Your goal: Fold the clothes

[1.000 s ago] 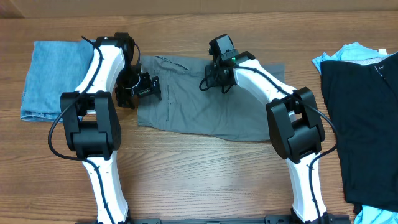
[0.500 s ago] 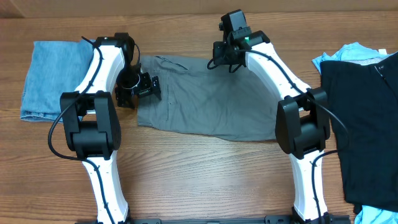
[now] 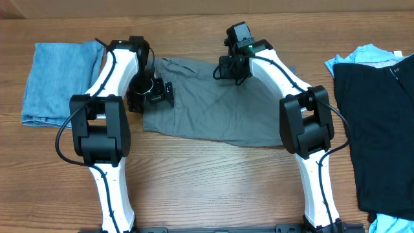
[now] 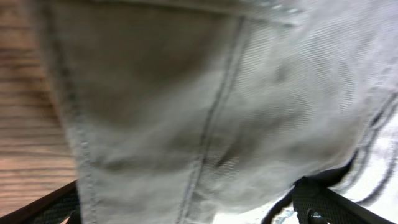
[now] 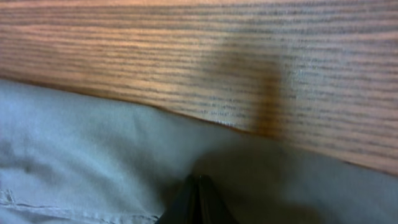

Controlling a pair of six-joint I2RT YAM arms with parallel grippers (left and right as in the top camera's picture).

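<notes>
Next, my left gripper grabs the grey shorts [image 3: 213, 107] by the seamed end nearest the blue denim [image 3: 151, 109], to fold that end inward.
Grey shorts [image 3: 213, 107] lie spread flat across the middle of the table. My left gripper [image 3: 167, 95] hangs open over their left part. In the left wrist view the grey cloth [image 4: 205, 106] with its seams fills the frame, and my left gripper [image 4: 193, 208] has its fingers wide apart at the bottom corners. My right gripper [image 3: 225, 70] is shut above the shorts' far edge. In the right wrist view my right gripper [image 5: 199, 196] shows its fingers pressed together over the cloth [image 5: 93, 143], with nothing seen between them. A black garment [image 3: 381, 129] and a light-blue one [image 3: 362, 55] lie at the right.
A folded blue denim piece [image 3: 55, 81] lies at the far left, beside the left arm. Bare wooden table [image 3: 213, 181] runs along the front between the two arm bases, and a strip of wood [image 5: 217, 56] shows beyond the shorts' far edge.
My right gripper swung toward the far edge, then came back down over the shorts' top edge. My left gripper shifted slightly right over the shorts. Both kept their states.
</notes>
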